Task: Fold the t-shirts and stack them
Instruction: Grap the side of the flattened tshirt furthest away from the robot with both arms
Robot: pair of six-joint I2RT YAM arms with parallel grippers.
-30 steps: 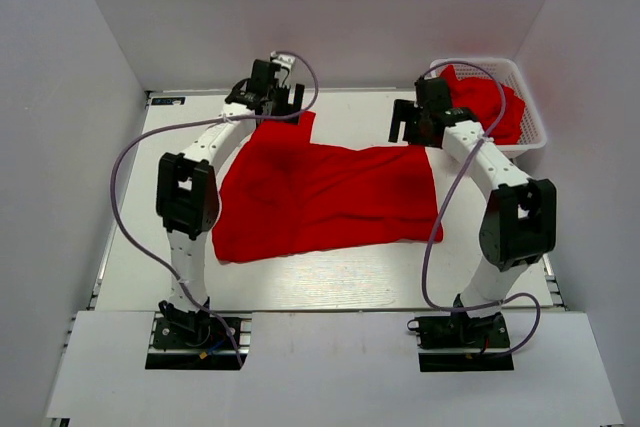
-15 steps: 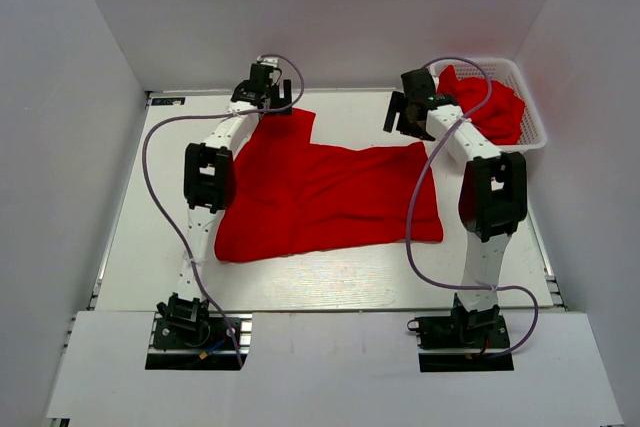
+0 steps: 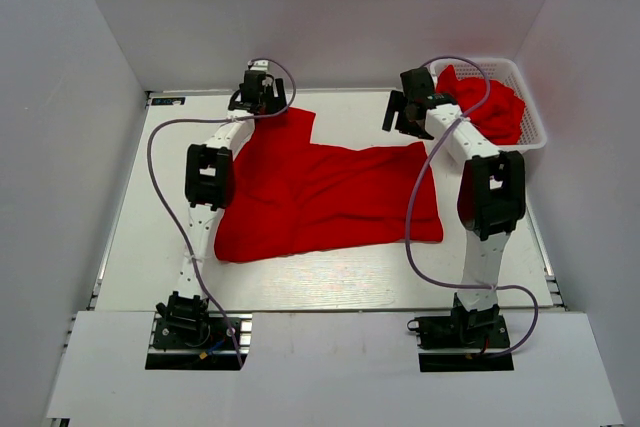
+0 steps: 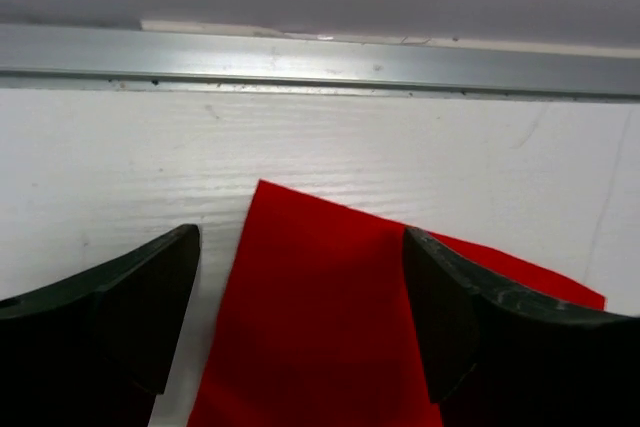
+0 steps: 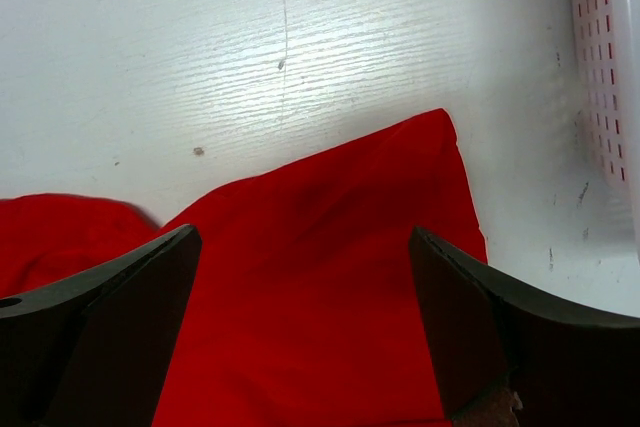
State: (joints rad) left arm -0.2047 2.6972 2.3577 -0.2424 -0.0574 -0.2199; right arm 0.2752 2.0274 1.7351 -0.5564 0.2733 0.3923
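My left gripper should close on the red t-shirt's sleeve corner now, because the corner sticks out between the open fingers and the shadow is tight at the fingers.
A red t-shirt (image 3: 320, 192) lies spread on the white table, one sleeve reaching toward the back left. My left gripper (image 3: 262, 99) is open over the far corner of that sleeve (image 4: 320, 317), its fingers (image 4: 130, 297) either side of the cloth. My right gripper (image 3: 405, 117) is open above the shirt's far right corner (image 5: 330, 287), its fingers (image 5: 480, 327) spread wide over the cloth. More red t-shirts (image 3: 490, 105) lie bunched in the white basket (image 3: 535, 137) at the back right.
The back wall and a metal edge rail (image 4: 320, 52) run just beyond the left gripper. The basket's lattice wall (image 5: 605, 77) stands right of the right gripper. Bare white table (image 3: 330, 282) lies in front of the shirt.
The left arm has stretched further toward the back, its gripper now over the sleeve corner. The right gripper moved down and back toward the shirt's far right corner. The shirt has not moved.
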